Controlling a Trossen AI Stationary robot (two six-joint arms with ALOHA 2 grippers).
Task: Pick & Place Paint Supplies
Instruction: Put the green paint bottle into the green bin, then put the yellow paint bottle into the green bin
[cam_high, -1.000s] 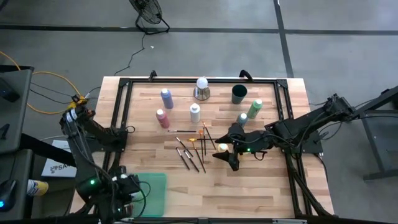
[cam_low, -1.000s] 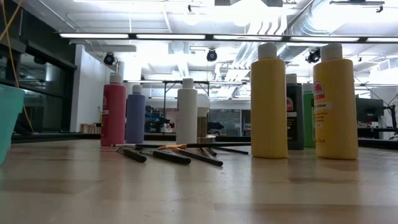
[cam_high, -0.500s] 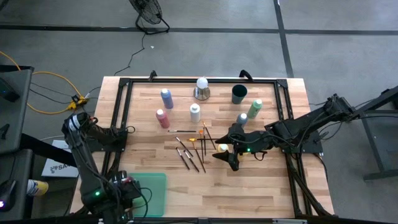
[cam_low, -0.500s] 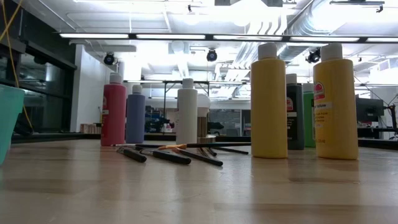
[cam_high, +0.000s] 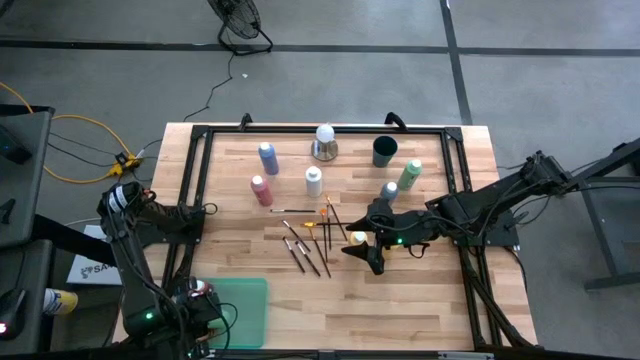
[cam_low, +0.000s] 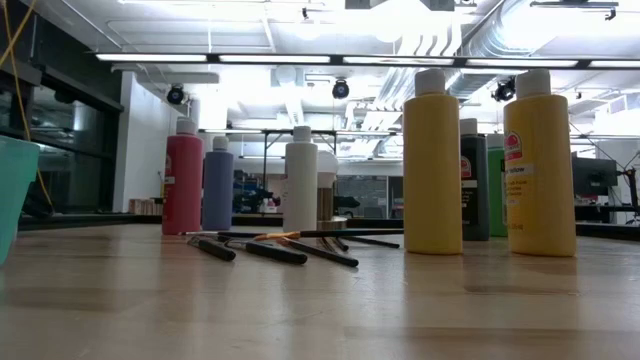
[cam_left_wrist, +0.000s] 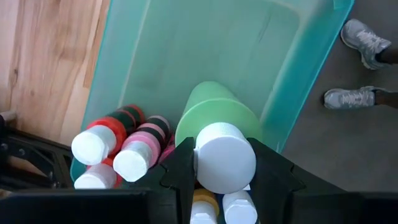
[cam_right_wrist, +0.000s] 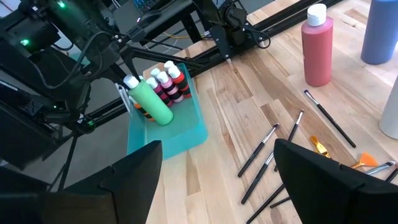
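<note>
My left gripper opens next, since the green bottle's base (cam_left_wrist: 208, 90) reaches down inside the teal bin, so the bottle would rest there.
My left gripper (cam_left_wrist: 224, 167) is above the teal bin (cam_left_wrist: 298, 81) at the table's near left corner, shut on a green paint bottle (cam_left_wrist: 214, 115). Several bottles with pale caps (cam_left_wrist: 134, 158) stand in the bin's near end. My right gripper (cam_right_wrist: 217, 186) hovers open over the table's middle right (cam_high: 365, 250), by a yellow bottle (cam_high: 357, 238). Pink (cam_high: 261, 189), blue-purple (cam_high: 268, 157), white (cam_high: 314, 181) and green (cam_high: 410, 174) bottles stand upright on the table. Thin brushes (cam_high: 310, 240) lie flat at the centre. My left gripper pinches the green bottle's white cap (cam_left_wrist: 225, 158) between its two fingers, one on each side. The fingers point down from above. The bottle hangs below them, tilted (cam_right_wrist: 152, 102), its base down in the bin; whether the base touches the floor I cannot tell.
A white ball on a metal base (cam_high: 324, 142) and a dark green cup (cam_high: 385, 151) stand at the far edge. A black frame (cam_high: 195, 180) runs around the table. A person's shoes (cam_left_wrist: 360, 62) show on the floor beside the bin.
My left arm has shifted a little toward the table's near edge and sunk over the teal bin, carrying the green bottle with it.
</note>
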